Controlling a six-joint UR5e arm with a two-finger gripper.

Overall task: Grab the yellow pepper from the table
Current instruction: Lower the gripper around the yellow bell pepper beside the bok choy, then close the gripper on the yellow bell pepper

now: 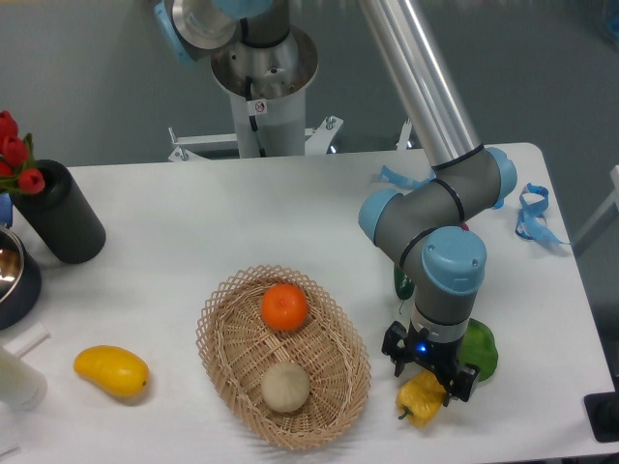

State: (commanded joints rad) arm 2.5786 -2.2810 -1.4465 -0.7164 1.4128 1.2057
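Note:
I will next grip the yellow pepper with my gripper by the plump end opposite its green stem, and so pick it up off the table.
The yellow pepper lies on the white table near the front right edge, its upper part covered by the gripper. My gripper points straight down over it, with a dark finger on each side of the pepper. The jaws stand apart around the pepper; whether they press on it cannot be made out. The pepper still rests on the tabletop.
A green pepper sits just right of the gripper, and a dark green vegetable behind it. A wicker basket with an orange and a pale round fruit stands to the left. A yellow mango, black cylinder and blue strap lie further off.

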